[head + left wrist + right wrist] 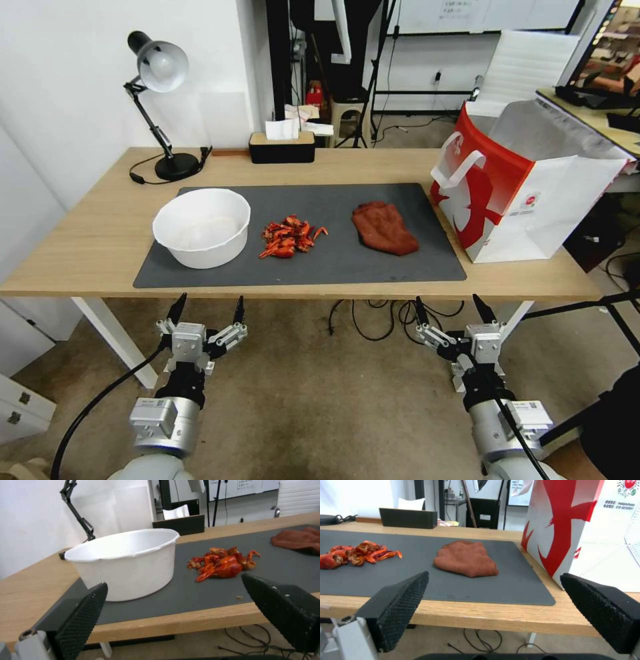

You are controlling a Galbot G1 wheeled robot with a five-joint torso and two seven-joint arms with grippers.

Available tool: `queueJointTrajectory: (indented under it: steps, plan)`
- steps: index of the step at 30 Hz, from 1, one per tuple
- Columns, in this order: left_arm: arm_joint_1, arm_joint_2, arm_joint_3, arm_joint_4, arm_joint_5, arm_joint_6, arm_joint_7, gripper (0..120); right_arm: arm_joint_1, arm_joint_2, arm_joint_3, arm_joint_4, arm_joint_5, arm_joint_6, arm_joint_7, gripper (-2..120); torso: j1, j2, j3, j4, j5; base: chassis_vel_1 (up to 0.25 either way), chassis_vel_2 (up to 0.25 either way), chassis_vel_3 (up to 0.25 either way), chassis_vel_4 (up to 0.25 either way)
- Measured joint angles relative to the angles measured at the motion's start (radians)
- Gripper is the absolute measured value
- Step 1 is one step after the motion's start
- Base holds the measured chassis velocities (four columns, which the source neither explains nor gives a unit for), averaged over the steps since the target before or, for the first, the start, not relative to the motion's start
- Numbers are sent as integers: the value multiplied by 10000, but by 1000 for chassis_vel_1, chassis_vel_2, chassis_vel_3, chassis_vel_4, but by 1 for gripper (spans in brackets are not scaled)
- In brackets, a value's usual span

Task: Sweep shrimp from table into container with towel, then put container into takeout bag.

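The white container's round body (209, 257) is too wide for my open fingers. My left gripper will next grab the container by its thin near rim.
A pile of red-orange shrimp (289, 237) (222, 563) (356, 553) lies mid-mat on the table (87, 233). To its left stands the white container (201, 226) (128, 561), upright and holding nothing that I can see. The rust-red towel (384, 228) (466, 558) (296, 540) lies flat to the right of the shrimp. The red and white takeout bag (527, 183) (586, 527) stands open at the table's right end. My left gripper (207, 310) (173, 612) and right gripper (451, 309) (493, 610) hang open in front of the table's front edge, holding nothing.
A dark grey mat (347, 267) covers the table's middle. A black desk lamp (157, 100) stands at the back left and a black tissue box (281, 147) at the back middle. Cables (373, 320) lie on the floor under the table.
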Motion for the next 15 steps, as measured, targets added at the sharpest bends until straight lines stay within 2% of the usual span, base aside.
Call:
queueJointTrajectory:
  steps: [15]
  plan:
    - [0, 0, 0, 0, 0, 0, 0, 100, 0, 0, 0, 0, 0, -1, 0, 100, 0, 0, 0, 0, 0, 0, 0, 0, 0]
